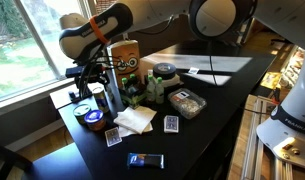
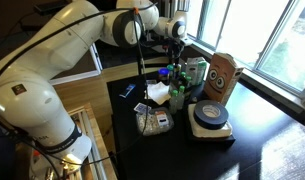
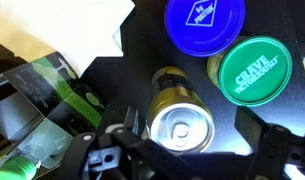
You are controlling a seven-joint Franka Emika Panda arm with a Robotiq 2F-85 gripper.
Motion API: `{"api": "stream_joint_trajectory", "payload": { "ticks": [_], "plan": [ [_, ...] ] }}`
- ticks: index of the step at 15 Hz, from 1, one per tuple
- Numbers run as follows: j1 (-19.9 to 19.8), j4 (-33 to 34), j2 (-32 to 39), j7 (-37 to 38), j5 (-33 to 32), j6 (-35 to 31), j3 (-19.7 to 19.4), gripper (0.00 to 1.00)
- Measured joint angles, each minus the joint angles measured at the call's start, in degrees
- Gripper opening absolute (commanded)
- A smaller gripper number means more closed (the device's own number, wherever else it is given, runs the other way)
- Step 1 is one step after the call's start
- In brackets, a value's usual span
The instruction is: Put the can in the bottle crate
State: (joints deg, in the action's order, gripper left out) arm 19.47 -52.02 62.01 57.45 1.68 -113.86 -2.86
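I am not ready to close yet: my fingers reach only the silver top of the can [image 3: 180,120], short of its olive-gold side [image 3: 174,94]. I need to lower my gripper about 2 cm first, then close it on the can.
The can [image 3: 180,120] stands upright on the dark table; the wrist view shows its silver top and olive-gold side from above. In an exterior view it is a slim dark cylinder [image 1: 112,93] beside the bottle crate. My gripper [image 3: 190,135] is open, with one finger on each side of the can and a gap to both. In an exterior view the gripper [image 1: 92,82] hangs over the table's window end. The bottle crate [image 1: 127,52], black-and-green cardboard, shows in both exterior views [image 2: 223,75] and holds green bottles [image 3: 52,95].
A blue-lidded tub [image 3: 200,22] and a green-lidded tin [image 3: 254,68] stand close beyond the can. A white napkin [image 1: 134,118], playing cards [image 1: 171,124], a clear plastic tub [image 1: 187,102], a roll of black tape [image 1: 165,75] and an orange-and-blue tin [image 1: 92,116] crowd the table.
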Motion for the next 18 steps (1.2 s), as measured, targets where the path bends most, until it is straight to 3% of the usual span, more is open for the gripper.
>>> {"api": "stream_joint_trajectory", "payload": {
  "ticks": [5,7,13,15,18],
  "plan": [
    [0.4,0.7,1.3,1.9,-0.2,0.0,-0.3,1.0],
    [0.4,1.4,2.0,2.6,-0.3,0.0,-0.4,0.84],
    [0.3,3.3,3.5,4.6,-0.6,0.0,-0.8,0.61],
    [0.3,3.7,3.8,5.1,-0.6,0.0,-1.1,0.41],
    [0.3,4.2,4.1,5.5,-0.6,0.0,-1.5,0.38]
  ]
}}
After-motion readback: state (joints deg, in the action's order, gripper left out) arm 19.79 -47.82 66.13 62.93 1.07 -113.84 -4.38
